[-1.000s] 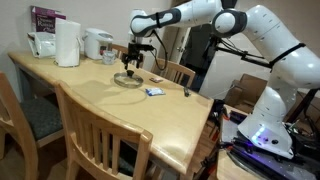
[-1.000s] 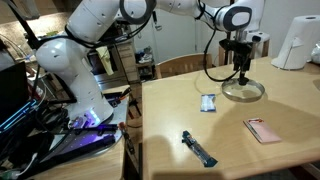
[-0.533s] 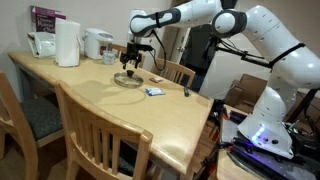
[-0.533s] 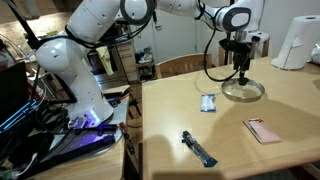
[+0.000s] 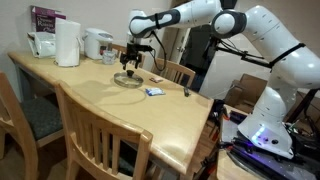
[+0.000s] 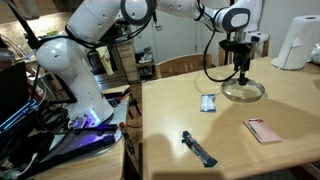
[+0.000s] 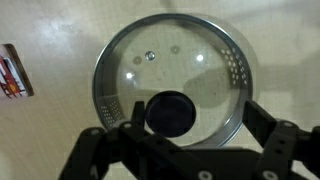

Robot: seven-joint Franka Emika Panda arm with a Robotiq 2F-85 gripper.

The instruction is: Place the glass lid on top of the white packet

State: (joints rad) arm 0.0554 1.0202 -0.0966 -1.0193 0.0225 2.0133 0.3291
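Note:
My gripper next grabs the lid's dark centre knob from straight above to set the glass lid (image 5: 127,79) flat over the white packet, leaving its rim free.
The glass lid (image 5: 127,79) (image 6: 243,90) lies flat on the wooden table, its metal rim and dark centre knob (image 7: 170,112) filling the wrist view. My gripper (image 5: 131,68) (image 6: 242,75) (image 7: 197,118) hangs straight over the lid, open, with nothing gripped. In the wrist view the knob sits between the two dark fingers (image 7: 265,120), closer to the left one. The white packet (image 5: 153,91) (image 6: 208,103) with blue markings lies flat a short way from the lid, toward the table edge, and is out of the wrist view.
A pink packet (image 6: 263,130) (image 7: 12,72) and a small dark object (image 6: 198,148) (image 5: 186,91) lie on the table. A paper towel roll (image 5: 67,43), kettle (image 5: 97,43) and glass cup (image 5: 109,57) stand at the back. A wooden chair (image 5: 100,130) stands by the table.

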